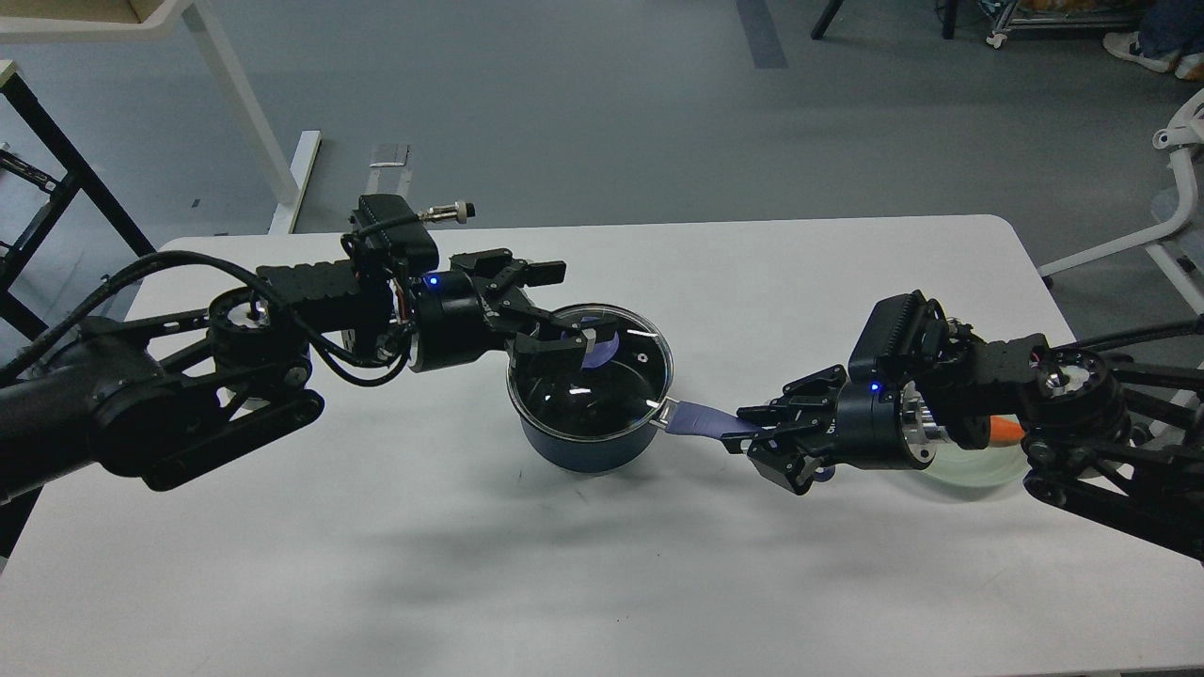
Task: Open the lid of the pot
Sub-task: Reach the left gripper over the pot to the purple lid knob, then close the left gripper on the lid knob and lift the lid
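Note:
The left gripper grabs the lid by its purple knob next, to open the pot. The glass spreads wide and only the knob stands up narrow enough.
A dark blue pot stands mid-table with a glass lid on it. The lid's purple knob is partly hidden. My left gripper is open over the lid's far-left side. Its lower finger lies right by the knob and its upper finger is beyond the rim. My right gripper is shut on the end of the pot's purple handle, low over the table.
A pale green plate with an orange item lies under my right arm near the table's right edge. A white chair frame stands off the table to the right. The white table is bare at the front.

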Robot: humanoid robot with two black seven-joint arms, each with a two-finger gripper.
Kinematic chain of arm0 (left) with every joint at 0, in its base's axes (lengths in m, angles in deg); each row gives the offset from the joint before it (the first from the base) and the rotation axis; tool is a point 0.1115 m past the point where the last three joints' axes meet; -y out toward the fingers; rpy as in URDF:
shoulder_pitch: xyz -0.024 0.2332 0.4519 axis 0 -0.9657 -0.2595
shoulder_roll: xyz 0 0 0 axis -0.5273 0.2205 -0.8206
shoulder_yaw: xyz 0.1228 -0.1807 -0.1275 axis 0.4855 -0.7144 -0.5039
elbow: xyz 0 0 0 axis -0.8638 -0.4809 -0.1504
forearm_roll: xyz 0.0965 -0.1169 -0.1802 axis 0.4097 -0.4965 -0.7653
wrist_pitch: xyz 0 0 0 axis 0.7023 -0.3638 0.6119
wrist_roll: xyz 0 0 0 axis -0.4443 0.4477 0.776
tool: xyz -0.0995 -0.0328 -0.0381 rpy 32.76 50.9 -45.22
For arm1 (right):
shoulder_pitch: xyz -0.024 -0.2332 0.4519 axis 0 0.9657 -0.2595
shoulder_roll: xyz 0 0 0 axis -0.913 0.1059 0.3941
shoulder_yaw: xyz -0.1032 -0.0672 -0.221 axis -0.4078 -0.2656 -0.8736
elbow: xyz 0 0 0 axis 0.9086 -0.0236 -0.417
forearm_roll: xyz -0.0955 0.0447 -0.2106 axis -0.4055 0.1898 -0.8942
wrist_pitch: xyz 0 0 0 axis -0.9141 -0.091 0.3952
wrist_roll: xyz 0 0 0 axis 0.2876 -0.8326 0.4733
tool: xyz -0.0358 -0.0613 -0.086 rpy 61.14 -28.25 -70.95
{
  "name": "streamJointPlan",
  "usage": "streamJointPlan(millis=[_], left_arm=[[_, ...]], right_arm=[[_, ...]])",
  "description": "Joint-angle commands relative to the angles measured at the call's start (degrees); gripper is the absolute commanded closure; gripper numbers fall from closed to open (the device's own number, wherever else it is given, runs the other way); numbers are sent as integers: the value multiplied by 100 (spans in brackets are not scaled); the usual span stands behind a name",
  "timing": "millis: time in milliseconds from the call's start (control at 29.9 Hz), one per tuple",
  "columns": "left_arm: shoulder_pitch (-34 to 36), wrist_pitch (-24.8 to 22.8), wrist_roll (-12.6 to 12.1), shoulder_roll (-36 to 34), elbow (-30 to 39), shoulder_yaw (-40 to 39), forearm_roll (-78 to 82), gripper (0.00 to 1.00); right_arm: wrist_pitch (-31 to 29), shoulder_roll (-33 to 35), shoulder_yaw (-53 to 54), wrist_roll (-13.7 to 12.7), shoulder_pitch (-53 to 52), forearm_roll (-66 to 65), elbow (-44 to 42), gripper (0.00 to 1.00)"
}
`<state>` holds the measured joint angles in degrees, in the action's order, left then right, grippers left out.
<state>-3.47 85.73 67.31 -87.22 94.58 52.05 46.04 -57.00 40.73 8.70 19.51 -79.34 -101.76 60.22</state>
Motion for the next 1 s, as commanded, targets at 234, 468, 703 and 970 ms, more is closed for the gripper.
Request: streamJointPlan(millis=[234,468,703,970], left_arm=[[5,139,-23,130,-357,322,312,1],[-22,324,-5,218,-524,516,303,1],[-13,508,-5,271,-542,577,312,1],[-39,526,12,376,-761,709,303,4]], right_arm=[[0,-7,-1,1,42,0,-8,76],[0,-7,-1,1,33,0,-8,76],[0,-51,-1,1,51,0,-8,76],[0,-104,-10,18,15,0,-8,76]])
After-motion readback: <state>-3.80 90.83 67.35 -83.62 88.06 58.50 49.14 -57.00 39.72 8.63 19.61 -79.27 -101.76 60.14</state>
